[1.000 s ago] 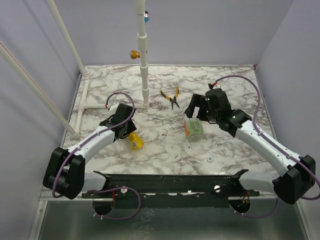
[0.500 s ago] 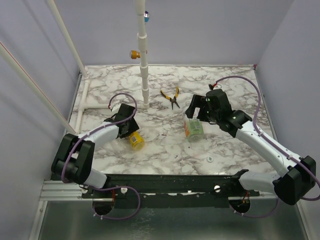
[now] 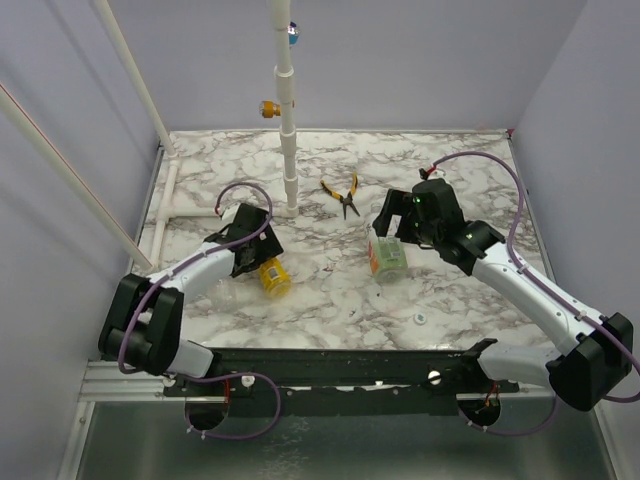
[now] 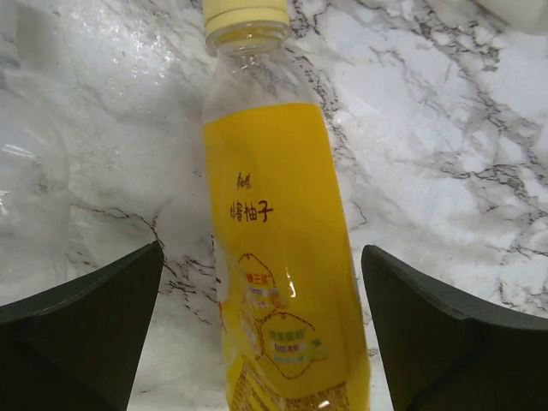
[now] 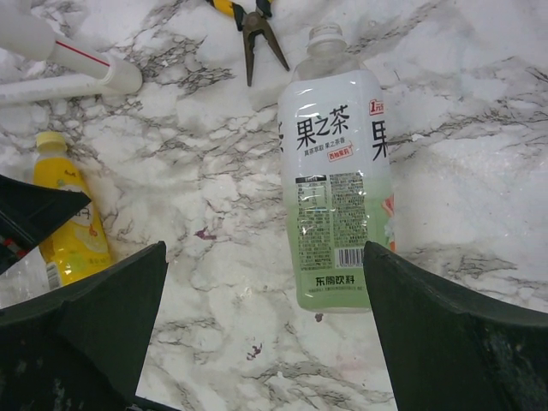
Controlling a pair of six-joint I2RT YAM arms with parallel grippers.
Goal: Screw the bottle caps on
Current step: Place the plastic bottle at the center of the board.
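Observation:
My right gripper will grab the green-and-white labelled bottle by the sides of its body, leaving its neck free, to hand it to my left gripper for capping.
The yellow bottle (image 4: 274,257) lies on the marble table with a yellow cap (image 4: 246,13) on its neck. My left gripper (image 4: 261,250) is open, its jaws apart on either side of the bottle's body without touching it. From above, the left gripper (image 3: 250,250) sits just behind the yellow bottle (image 3: 272,277). The clear bottle (image 5: 338,188) with the green-and-white label lies flat, its neck (image 5: 325,36) bare. My right gripper (image 5: 265,257) hangs open above that bottle's base end, holding nothing. A whitish cap (image 3: 419,319) lies alone near the front edge.
Yellow-handled pliers (image 3: 343,195) lie behind the clear bottle. A white pipe post (image 3: 288,120) stands at the back, with a small orange piece (image 3: 268,108) and a blue one (image 3: 293,33) on it. Something clear and glassy (image 4: 26,188) lies left of the yellow bottle.
My left gripper's jaws have gone from partly open to wide open by the yellow bottle, and the left arm's near end has shifted. The right arm and the clear bottle have stayed put.

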